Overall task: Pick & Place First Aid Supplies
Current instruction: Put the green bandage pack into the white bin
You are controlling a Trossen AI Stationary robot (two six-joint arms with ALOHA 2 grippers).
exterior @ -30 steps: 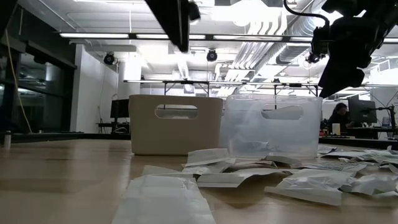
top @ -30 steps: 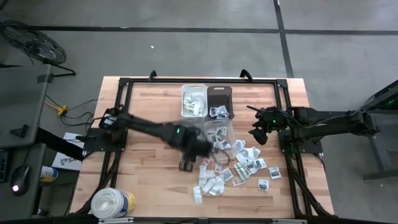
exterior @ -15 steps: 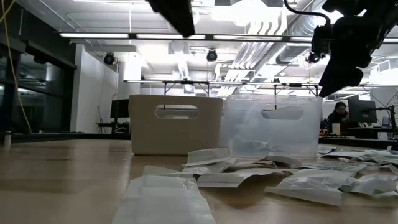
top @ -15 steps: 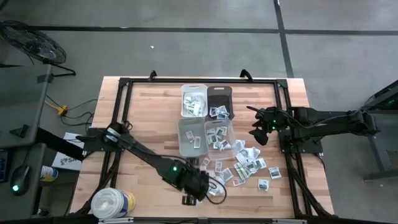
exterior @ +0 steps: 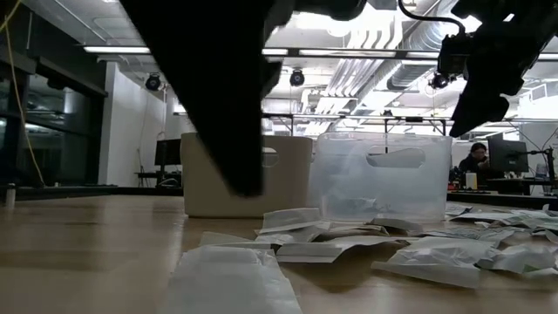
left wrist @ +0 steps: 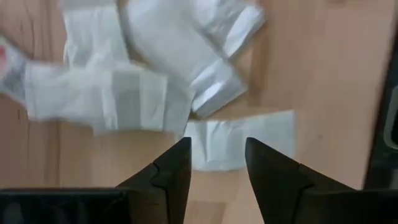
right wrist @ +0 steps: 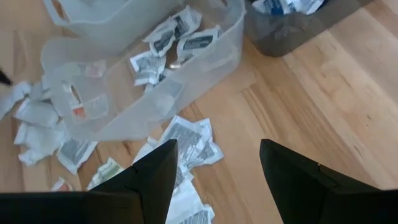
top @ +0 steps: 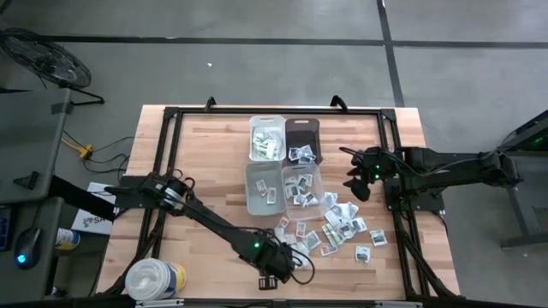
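I need to grip the flat white packet by its end (left wrist: pixel 208 146) with my left gripper next, so that it can go to the white bin.
The first aid supplies (top: pixel 330 227) lie as a loose heap of small white packets on the wooden table, right of centre and toward its near edge. My left gripper (top: pixel 276 275) hangs open at the heap's near left end, pointing steeply down. In the left wrist view its fingers (left wrist: pixel 217 149) stand above one flat white packet (left wrist: pixel 239 143) lying on the wood, with more packets (left wrist: pixel 124 99) beyond. The low view shows the left arm (exterior: pixel 218 105) clear of the table. My right gripper (top: pixel 355 180) waits open above the table's right side, over bare wood beside the packets (right wrist: pixel 186 143).
Four small bins stand mid-table: a white one (top: pixel 267 137), a dark one (top: pixel 301 139), a grey one and a clear one, all (top: pixel 265 190) (top: pixel 301 184) holding some packets. A big white tub (top: pixel 154 280) sits at the near left corner. Black frame rails (top: pixel 167 162) border the table.
My left gripper has swung from beside the bins toward the table's near edge and come down over the heap's near end, rolling its wrist as it went. Its fingers stay apart. The packets have not moved.
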